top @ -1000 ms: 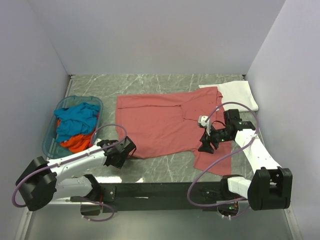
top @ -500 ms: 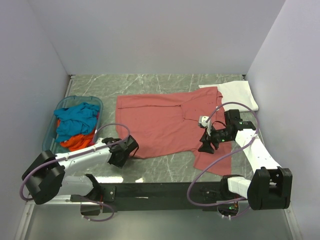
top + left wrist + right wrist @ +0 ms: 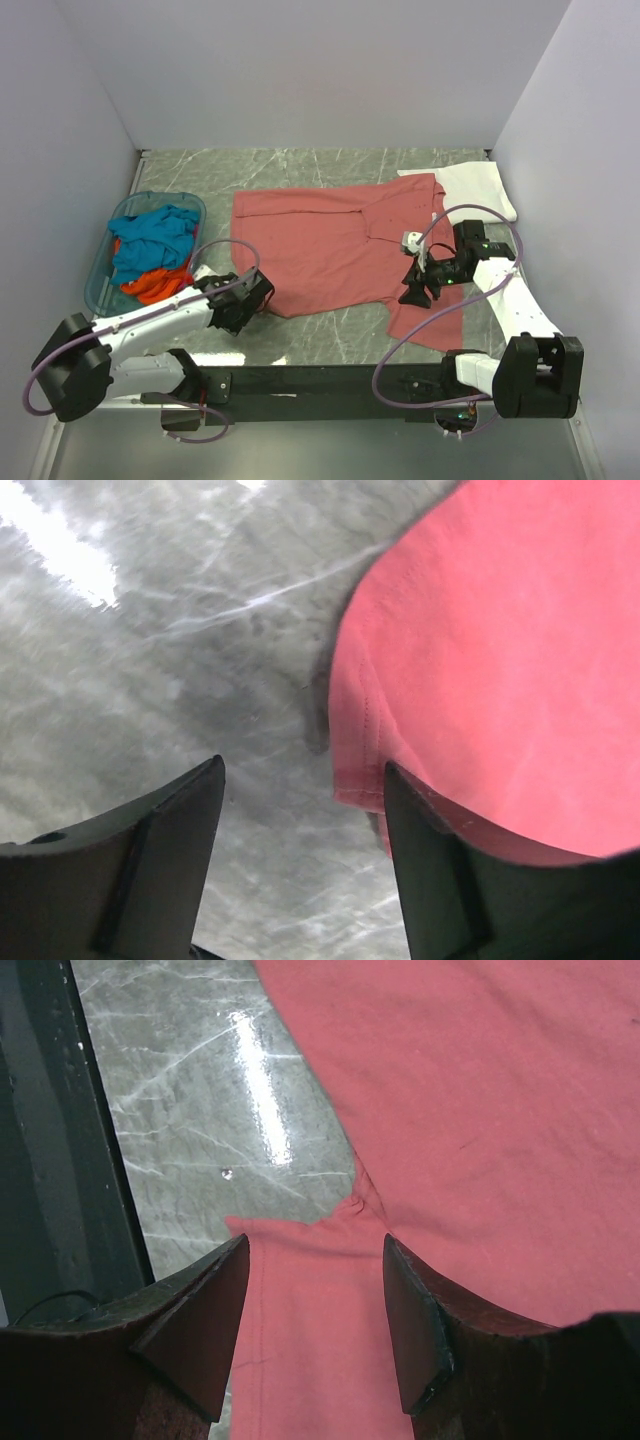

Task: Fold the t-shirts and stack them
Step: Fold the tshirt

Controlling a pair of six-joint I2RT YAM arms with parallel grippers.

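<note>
My left gripper pinches the dusty-red t-shirt at its near hem corner (image 3: 267, 306) (image 3: 361, 783) next, to fold the t-shirt's near side over the t-shirt's body.
The dusty-red t-shirt (image 3: 330, 245) lies spread flat on the marble table. My left gripper (image 3: 262, 296) is open at its near-left hem corner (image 3: 360, 785), one finger over the cloth edge, the other over bare table. My right gripper (image 3: 412, 293) is open above the shirt's near-right sleeve, at the armpit seam (image 3: 365, 1200). A white t-shirt (image 3: 480, 188) lies folded at the back right. Teal-blue (image 3: 152, 235) and orange (image 3: 150, 285) t-shirts are bunched in the basket.
The translucent blue basket (image 3: 112, 220) stands at the left by the wall. The black front rail (image 3: 300, 380) runs along the near table edge; it also shows in the right wrist view (image 3: 50, 1140). Grey walls enclose three sides.
My left gripper has shifted slightly toward the shirt's near-left corner. My right gripper has edged a little to the right over the sleeve. The shirt has not moved.
</note>
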